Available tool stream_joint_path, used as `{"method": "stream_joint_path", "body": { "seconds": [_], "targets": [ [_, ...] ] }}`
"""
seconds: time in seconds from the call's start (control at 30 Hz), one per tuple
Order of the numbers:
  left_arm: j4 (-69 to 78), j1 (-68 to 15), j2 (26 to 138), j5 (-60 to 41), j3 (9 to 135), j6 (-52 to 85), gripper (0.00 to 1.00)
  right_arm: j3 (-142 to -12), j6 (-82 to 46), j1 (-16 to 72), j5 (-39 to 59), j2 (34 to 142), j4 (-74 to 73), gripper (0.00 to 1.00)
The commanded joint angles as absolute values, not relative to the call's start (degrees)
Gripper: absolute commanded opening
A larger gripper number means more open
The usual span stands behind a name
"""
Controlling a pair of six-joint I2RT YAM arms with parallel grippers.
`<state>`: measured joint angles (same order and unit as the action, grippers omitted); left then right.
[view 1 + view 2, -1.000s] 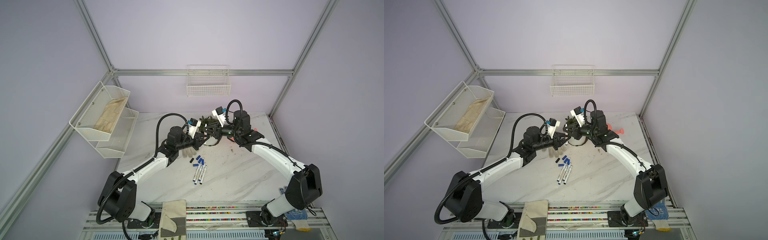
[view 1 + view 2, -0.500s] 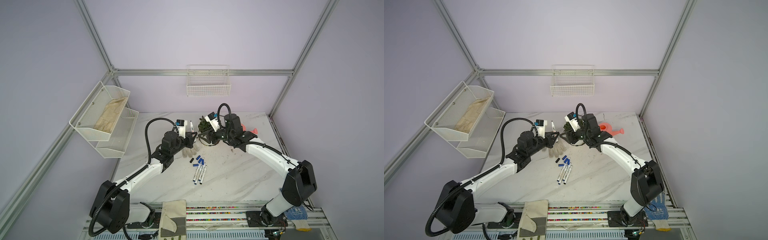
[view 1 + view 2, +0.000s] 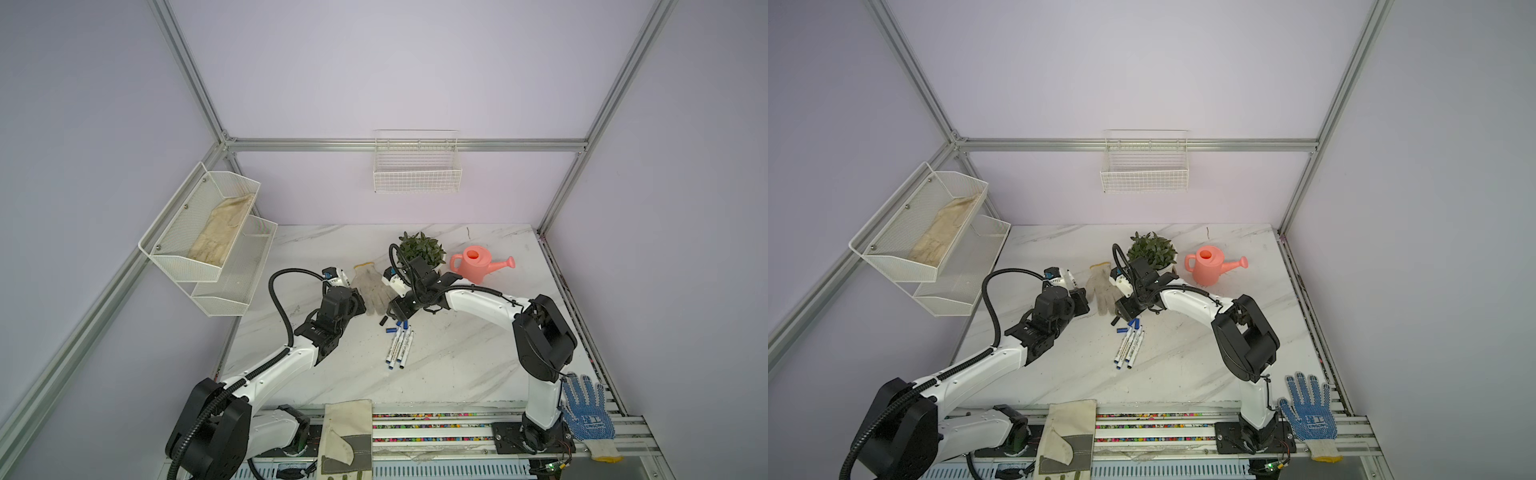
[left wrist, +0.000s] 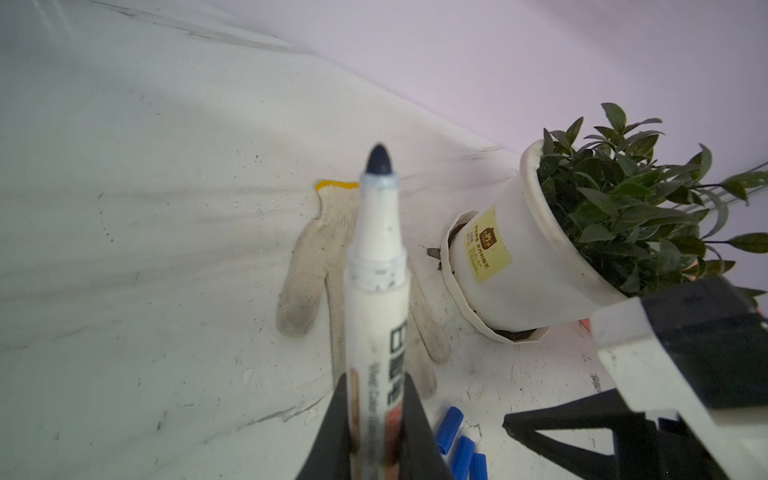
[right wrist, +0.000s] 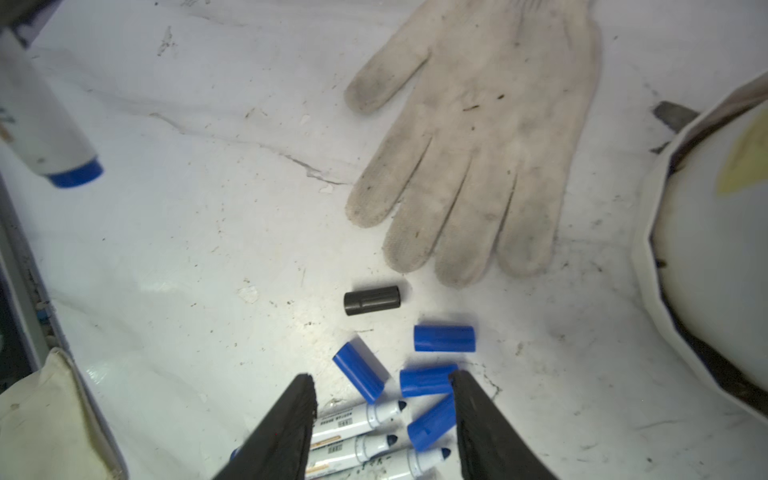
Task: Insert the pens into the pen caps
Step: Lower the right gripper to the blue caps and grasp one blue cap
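My right gripper will next grab a blue pen cap across its sides, so the cap's open end stays free and the pen tip can go in.
My left gripper point(image 4: 375, 382) is shut on a white pen point(image 4: 376, 249) whose bare dark tip points up and away; in both top views this gripper point(image 3: 358, 301) point(image 3: 1081, 301) hangs left of the pile. The held pen's blue end plug point(image 5: 75, 176) shows in the right wrist view. My right gripper point(image 5: 382, 415) point(image 3: 401, 309) stands open just above the pile, holding nothing. Between and beyond its fingers point(image 5: 291, 415) lie several blue pen caps point(image 5: 444, 338), one black cap point(image 5: 372, 300) and three uncapped pens point(image 5: 357, 419) side by side point(image 3: 399, 343) point(image 3: 1128, 347).
A dirty white glove point(image 3: 372, 286) lies flat just behind the caps. A potted plant point(image 3: 422, 249) and a pink watering can point(image 3: 478, 264) stand behind the right arm. A blue dotted glove point(image 3: 586, 409) and a cloth point(image 3: 347, 432) hang over the front rail. Wire baskets point(image 3: 208, 232) are on the left wall.
The grippers, close together in mid-air a second ago, have parted. The right one opened and dropped over the caps. The left drew back to the left, still gripping the pen.
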<state>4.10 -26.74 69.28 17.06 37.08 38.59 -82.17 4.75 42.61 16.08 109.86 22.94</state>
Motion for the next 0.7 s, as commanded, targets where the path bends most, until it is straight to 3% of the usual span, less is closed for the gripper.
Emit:
{"method": "stream_joint_path", "body": {
  "seconds": [0.0, 0.67],
  "targets": [
    [3.9, -26.6, 67.7, 17.8, 34.6, 39.9, 0.00, -83.0, 4.5, 42.4, 9.1, 111.0, 27.6, 0.56],
    [4.7, -26.6, 66.0, 17.1, 32.4, 34.6, 0.00, -79.6, -0.3, 42.4, 8.0, 115.1, 29.3, 0.44]
  ]
}}
